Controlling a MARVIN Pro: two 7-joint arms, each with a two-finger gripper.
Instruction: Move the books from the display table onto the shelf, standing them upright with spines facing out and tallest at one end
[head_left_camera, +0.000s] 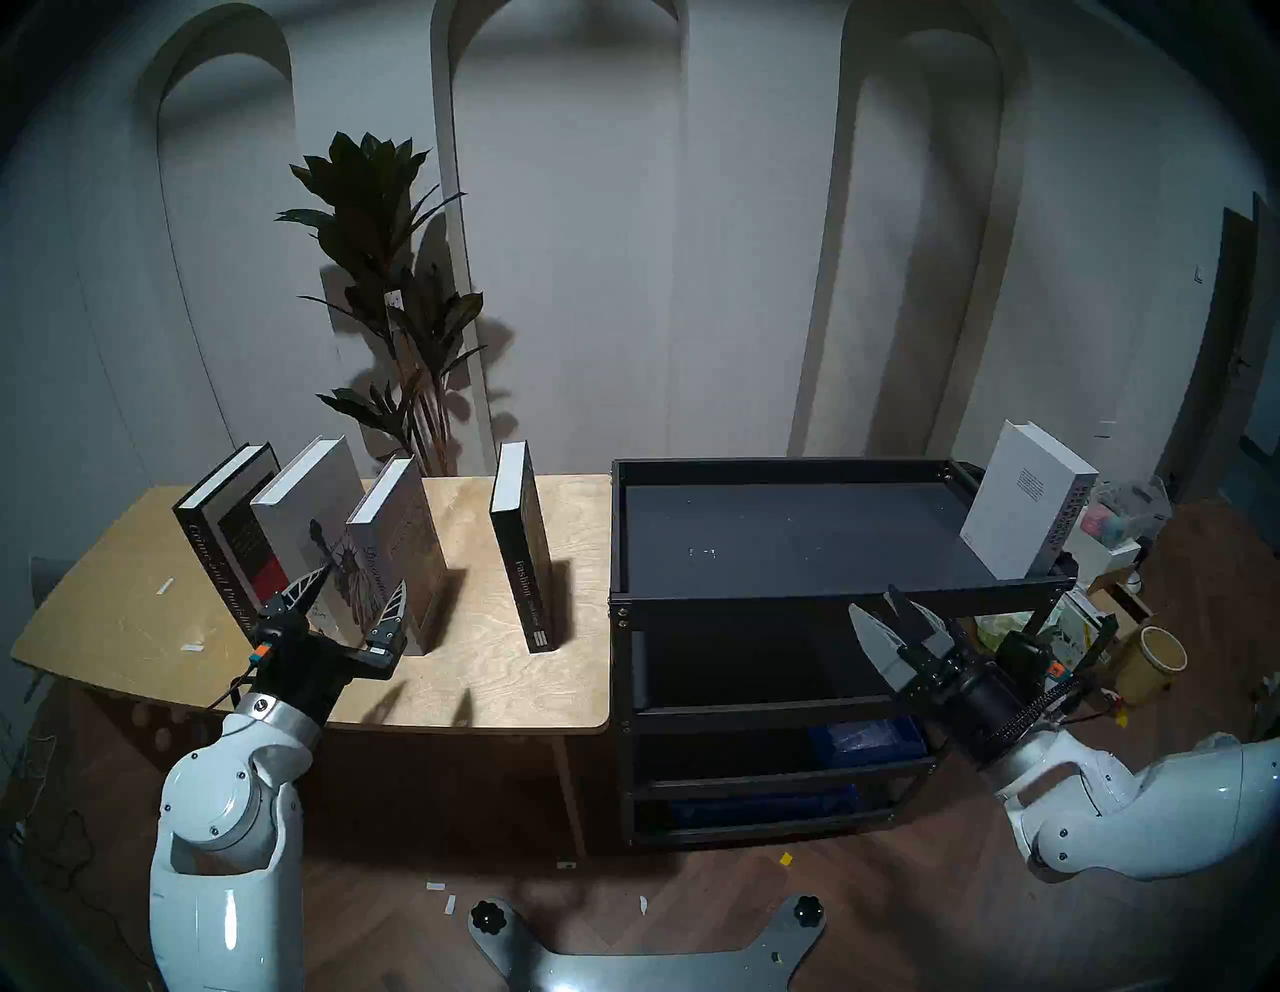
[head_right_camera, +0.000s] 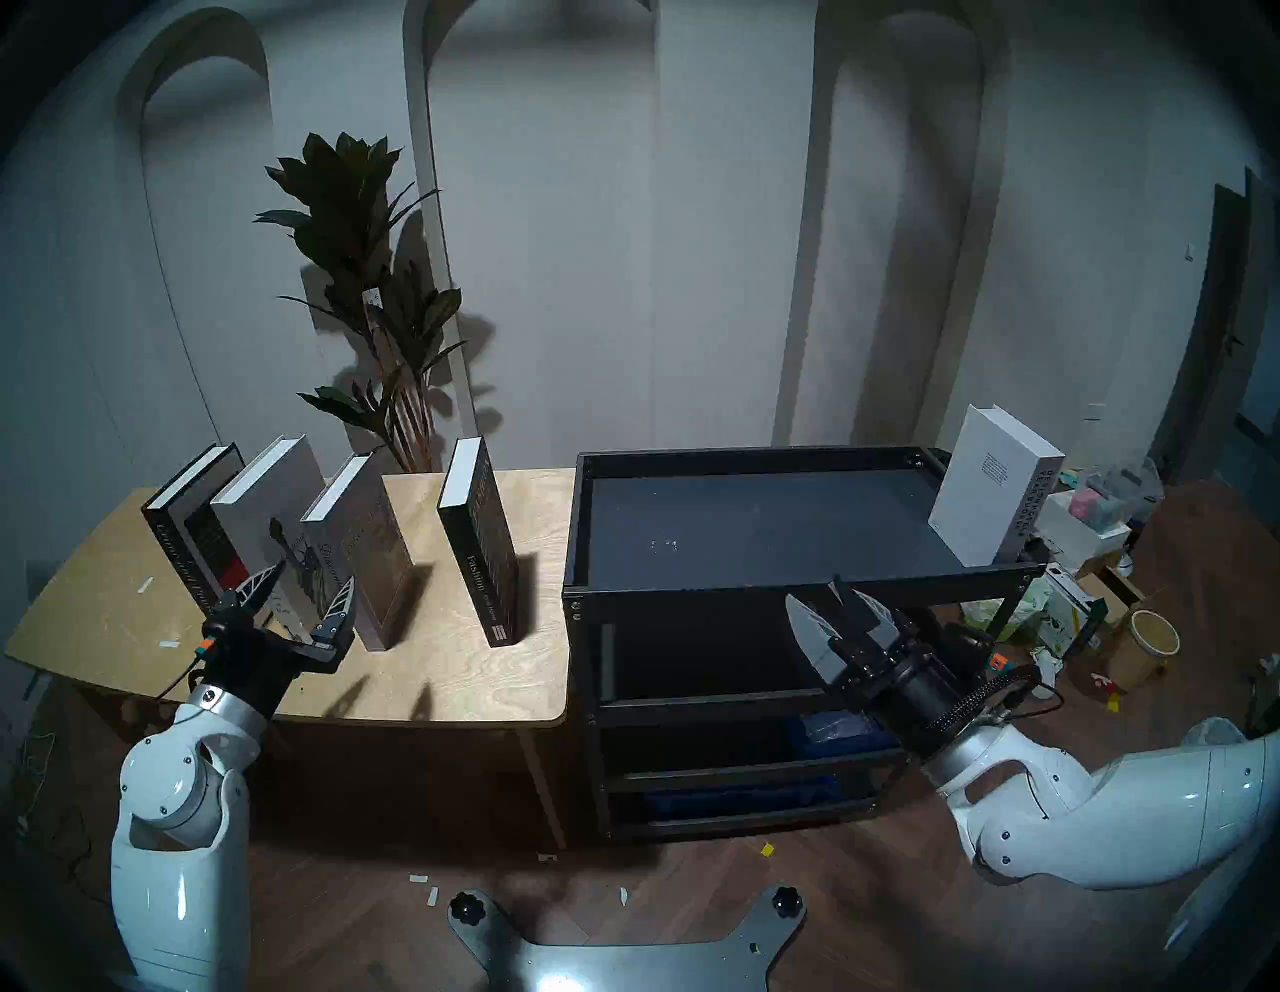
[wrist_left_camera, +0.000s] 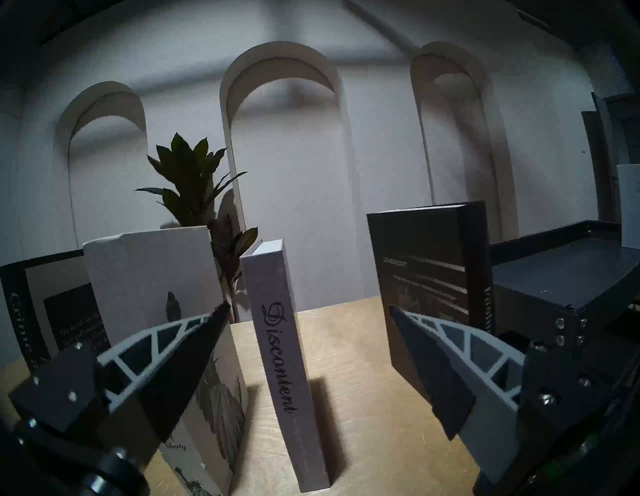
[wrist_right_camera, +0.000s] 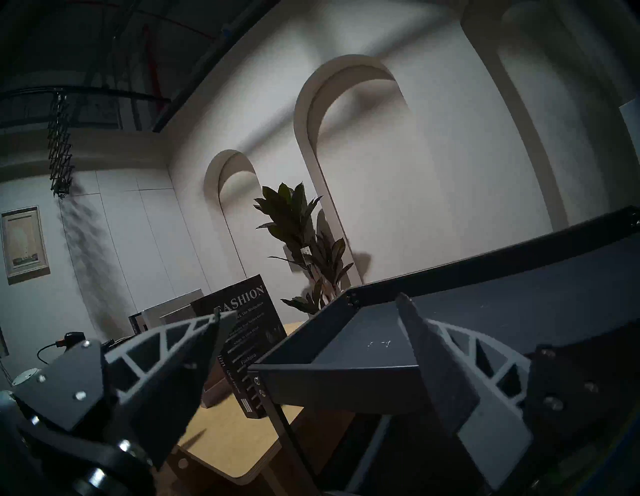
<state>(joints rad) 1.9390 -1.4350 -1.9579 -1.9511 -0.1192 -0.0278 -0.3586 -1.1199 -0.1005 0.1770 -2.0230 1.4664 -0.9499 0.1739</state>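
The robot's left gripper will next grab "Discontent" across its narrow spine (head_left_camera: 374, 559) (wrist_left_camera: 285, 347), because the book's cover is wider than the gripper's open fingers.
Several books stand on the display table (head_left_camera: 485, 679): black "Crime and Punishment (head_left_camera: 221, 547)", a white Statue of Liberty book (head_left_camera: 312, 506) and grey "Discontent (head_left_camera: 398, 540)" stand upright with small gaps between them, and black "Fashion (head_left_camera: 523, 547)" stands apart. A white yearbook (head_left_camera: 1025, 506) stands at the right end of the shelf's (head_left_camera: 796, 540) top tier. My left gripper (head_left_camera: 363, 576) hangs open just in front of the books. In the left wrist view the "Discontent" spine (wrist_left_camera: 291, 363) lies between its fingers, untouched. My right gripper (head_left_camera: 874, 601) is open and empty at the shelf's front rim (wrist_right_camera: 332, 377).
A tall potted plant (head_left_camera: 388, 277) stands behind the table. Blue bins (head_left_camera: 873, 741) sit on the shelf's lower tiers. Boxes, bags and a yellow bucket (head_left_camera: 1153, 661) clutter the floor to the right of the shelf.
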